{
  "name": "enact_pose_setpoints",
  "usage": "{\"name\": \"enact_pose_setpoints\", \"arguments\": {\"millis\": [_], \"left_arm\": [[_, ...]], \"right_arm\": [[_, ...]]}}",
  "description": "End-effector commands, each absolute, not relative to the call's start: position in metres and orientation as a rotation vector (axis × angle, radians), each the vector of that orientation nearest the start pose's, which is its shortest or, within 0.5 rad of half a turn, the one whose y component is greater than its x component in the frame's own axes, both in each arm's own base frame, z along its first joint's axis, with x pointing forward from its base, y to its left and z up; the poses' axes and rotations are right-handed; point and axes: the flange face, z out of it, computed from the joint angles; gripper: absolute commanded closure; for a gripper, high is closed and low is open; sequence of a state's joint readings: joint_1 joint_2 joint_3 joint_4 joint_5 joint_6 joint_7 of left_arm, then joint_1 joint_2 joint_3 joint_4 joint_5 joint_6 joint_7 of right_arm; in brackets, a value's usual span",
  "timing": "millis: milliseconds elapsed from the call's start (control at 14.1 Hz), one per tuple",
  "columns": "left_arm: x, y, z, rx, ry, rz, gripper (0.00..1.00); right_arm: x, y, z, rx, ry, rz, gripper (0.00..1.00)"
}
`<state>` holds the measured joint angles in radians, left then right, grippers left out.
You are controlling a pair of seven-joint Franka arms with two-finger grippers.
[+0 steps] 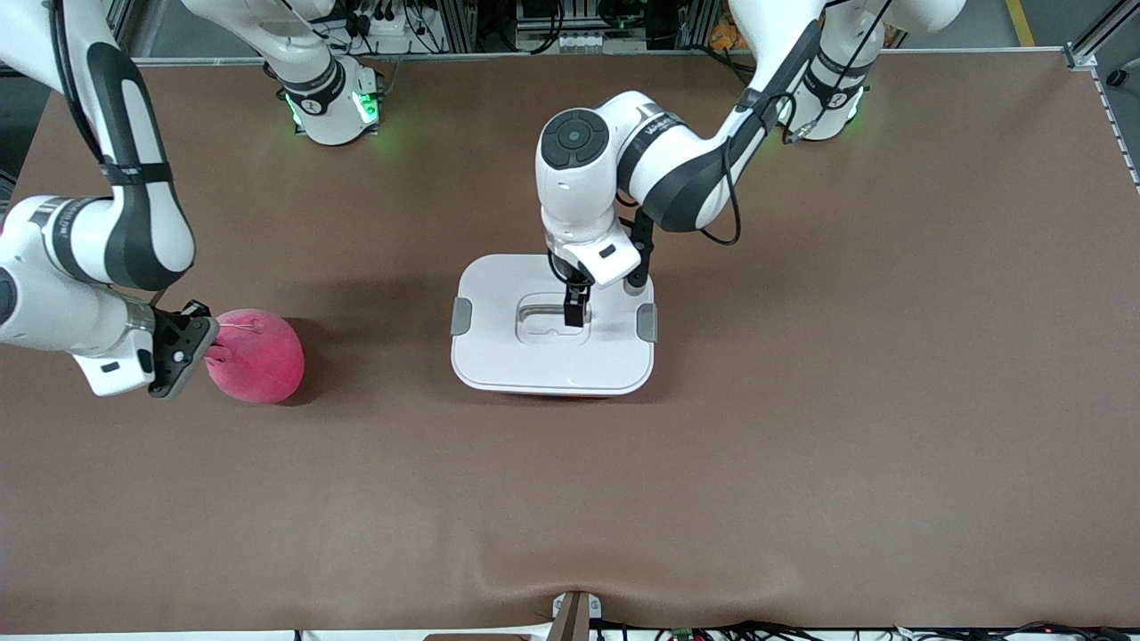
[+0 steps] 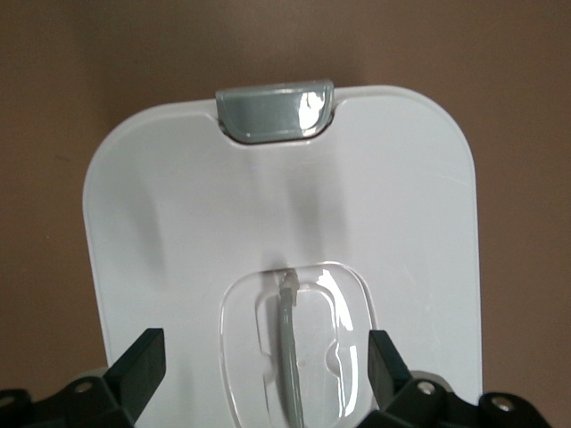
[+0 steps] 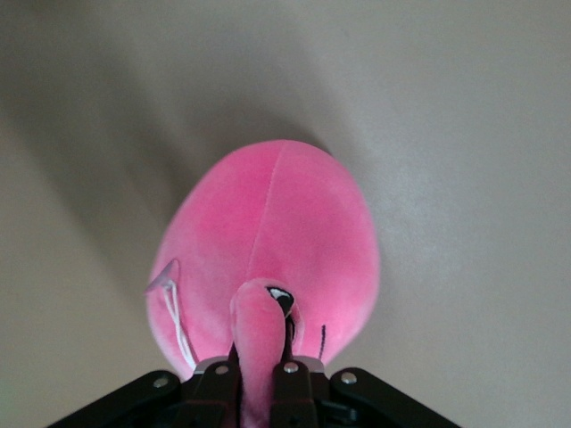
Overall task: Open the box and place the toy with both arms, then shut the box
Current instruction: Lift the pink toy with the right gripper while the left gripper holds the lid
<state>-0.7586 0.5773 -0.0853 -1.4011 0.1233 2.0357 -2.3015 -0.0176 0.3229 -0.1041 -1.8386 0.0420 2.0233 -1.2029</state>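
My open fingers are above the recessed grey handle (image 2: pixel 287 339) on the lid (image 2: pixel 161 223), so it isn't time to close yet. My left gripper needs to move about 4 cm across toward the handle's middle and about 2 cm lower first, then close on the handle.
The box (image 1: pixel 499 356) stands mid-table with its white lid on and both grey side clips (image 1: pixel 461 316) down. My left gripper (image 1: pixel 574 313) is low over the lid's recessed grey handle (image 1: pixel 545 312). In the left wrist view the left gripper (image 2: pixel 266 349) is open, with its fingers (image 2: pixel 147 357) wide on either side of the handle (image 2: pixel 290 357) and not touching it. The hot-pink plush toy (image 1: pixel 260 356) lies toward the right arm's end of the table. My right gripper (image 1: pixel 207 345) is shut on one of its stubby limbs (image 3: pixel 259 330).
The brown table top (image 1: pixel 802 445) spreads around the box and toy. The arm bases with green lights (image 1: pixel 334 107) stand along the table's edge farthest from the front camera. A small mount (image 1: pixel 574 614) sits at the nearest edge.
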Motion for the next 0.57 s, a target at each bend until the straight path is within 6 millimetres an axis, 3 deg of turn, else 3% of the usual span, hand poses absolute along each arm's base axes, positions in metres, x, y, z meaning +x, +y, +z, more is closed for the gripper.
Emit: {"name": "enact_pose_setpoints", "arguments": {"millis": [0, 498], "left_arm": [[0.491, -0.541, 0.371, -2.442, -2.121, -0.178, 0.0], [0.48, -0.553, 0.341, -2.325, -2.223, -0.239, 0.0]], "right_arm": [[0.607, -0.082, 0.361, -2.66, -1.436, 0.103, 1.0], [0.608, -0.081, 0.395, -2.789, -1.135, 0.119, 1.0]]}}
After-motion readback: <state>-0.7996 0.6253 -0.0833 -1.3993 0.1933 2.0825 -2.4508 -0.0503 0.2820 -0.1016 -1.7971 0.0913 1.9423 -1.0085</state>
